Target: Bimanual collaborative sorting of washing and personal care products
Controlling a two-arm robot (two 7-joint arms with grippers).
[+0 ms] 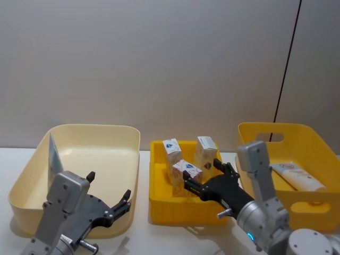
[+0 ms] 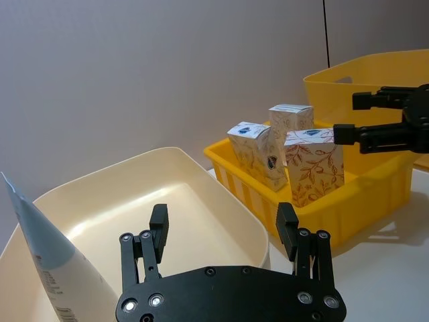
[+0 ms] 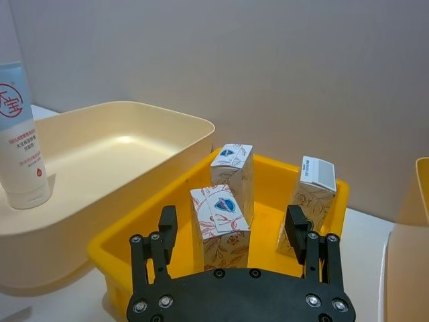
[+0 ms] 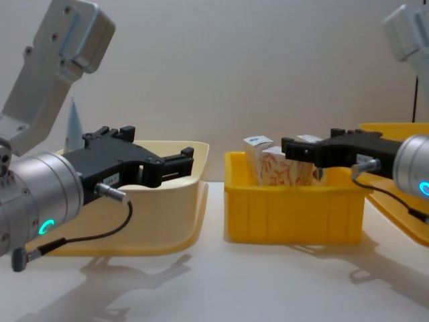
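Note:
My right gripper grabs the small white front carton by its orange-patterned sides next, so that the carton gets sorted into the larger yellow bin.
Three small white cartons with orange pattern stand in the small yellow bin: one at the back left, one at the back right, one in front. My right gripper hovers open over that bin, its jaws facing the front carton with nothing held. A light-blue tube stands upright in the cream bin, at its left side. My left gripper is open over the cream bin's front right part, to the right of the tube, holding nothing.
A larger yellow bin at the right holds a white tube lying flat. The three bins stand side by side on a white table, with a grey wall behind. Free table surface lies in front of the bins.

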